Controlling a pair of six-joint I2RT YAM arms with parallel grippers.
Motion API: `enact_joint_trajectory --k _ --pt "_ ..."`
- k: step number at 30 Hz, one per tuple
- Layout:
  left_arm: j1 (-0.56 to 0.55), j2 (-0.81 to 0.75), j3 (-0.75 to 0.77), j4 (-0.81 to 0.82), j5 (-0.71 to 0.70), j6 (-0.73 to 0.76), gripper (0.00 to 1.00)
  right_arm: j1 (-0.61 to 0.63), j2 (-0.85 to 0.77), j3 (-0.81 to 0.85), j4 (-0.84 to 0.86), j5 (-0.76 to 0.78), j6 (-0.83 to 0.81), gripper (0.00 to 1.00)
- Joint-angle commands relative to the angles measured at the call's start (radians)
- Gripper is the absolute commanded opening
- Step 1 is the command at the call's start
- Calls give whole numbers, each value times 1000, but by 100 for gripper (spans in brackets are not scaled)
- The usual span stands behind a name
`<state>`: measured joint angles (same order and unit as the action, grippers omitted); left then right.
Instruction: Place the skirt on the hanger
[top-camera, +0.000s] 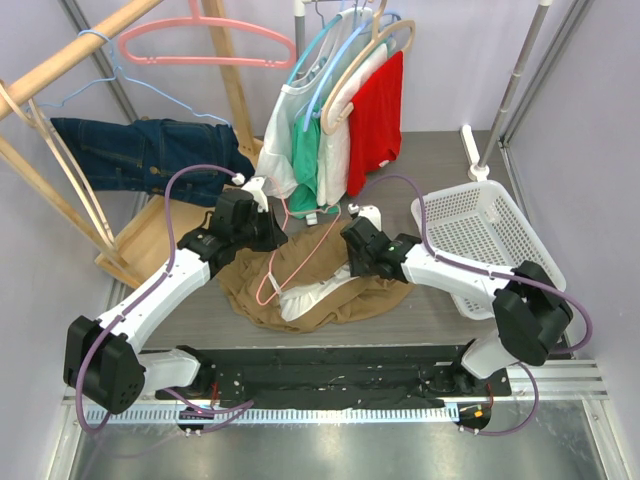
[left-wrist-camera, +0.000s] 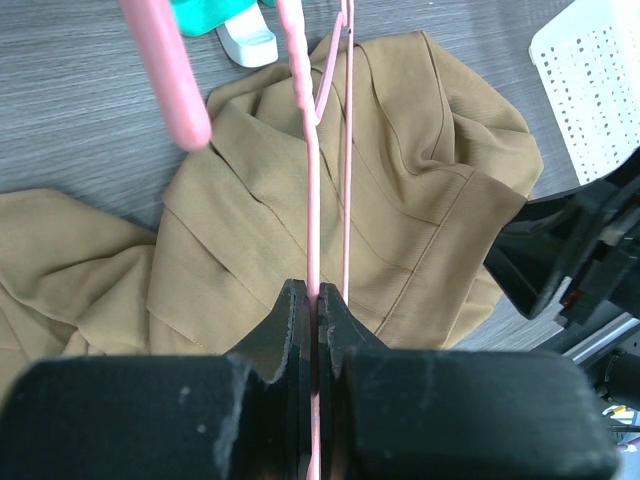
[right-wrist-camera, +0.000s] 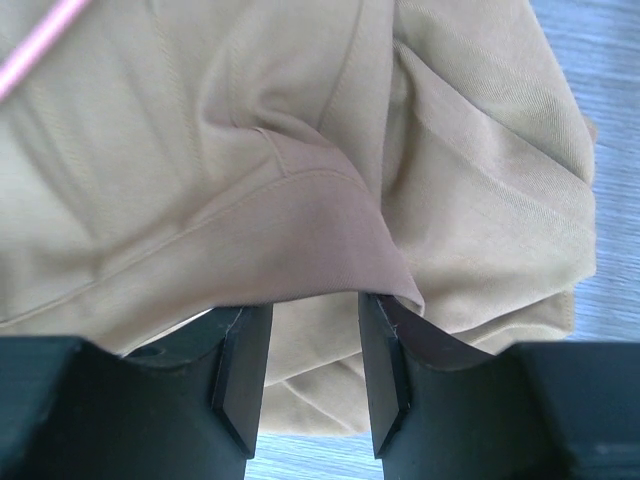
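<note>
I should next grab the skirt with my right gripper by the end of its white-lined opening (top-camera: 351, 273) (right-wrist-camera: 318, 288), so I can pull that side over the hanger's end.
The tan skirt (top-camera: 312, 290) lies crumpled on the table between the arms. A thin pink wire hanger (top-camera: 290, 250) lies across its top. My left gripper (top-camera: 268, 230) is shut on the hanger's wire; in the left wrist view the wire (left-wrist-camera: 314, 200) runs straight up out of the closed jaws (left-wrist-camera: 318, 300) over the skirt (left-wrist-camera: 420, 200). My right gripper (top-camera: 352, 250) is at the skirt's open edge. In the right wrist view its fingers (right-wrist-camera: 313, 330) stand apart, with a skirt fold (right-wrist-camera: 330, 220) draped across their tips.
A white basket (top-camera: 480, 235) stands at the right. A garment rack with red, white and green tops (top-camera: 345, 120) stands behind the skirt, its white foot (left-wrist-camera: 245, 40) nearby. A wooden rack (top-camera: 150, 240) with jeans (top-camera: 150, 150) and a thick pink hanger (top-camera: 205, 45) stands at the left.
</note>
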<state>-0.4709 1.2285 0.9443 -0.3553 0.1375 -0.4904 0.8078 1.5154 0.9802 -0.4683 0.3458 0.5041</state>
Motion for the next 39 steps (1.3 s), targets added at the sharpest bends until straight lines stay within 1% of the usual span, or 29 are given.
enact_joint_trajectory --k 1,9,17,24,31,34,39 --pt "5 -23 16 42 -19 3 0 4 -52 11 60 -10 34 45" --pt "5 -26 11 39 -24 7 0 4 -24 5 82 -44 63 45" --pt "3 -31 2 38 -26 7 0 5 11 14 70 -68 88 37" --pt "5 -30 -2 33 -27 12 0 4 51 23 68 -62 99 34" --pt "5 -32 -6 32 -29 13 0 5 37 -14 184 -31 74 29" --pt "5 -30 -6 32 -27 15 0 5 45 -17 204 -28 62 28" --pt "5 -27 -2 33 -30 18 0 5 45 -20 209 -27 68 23"
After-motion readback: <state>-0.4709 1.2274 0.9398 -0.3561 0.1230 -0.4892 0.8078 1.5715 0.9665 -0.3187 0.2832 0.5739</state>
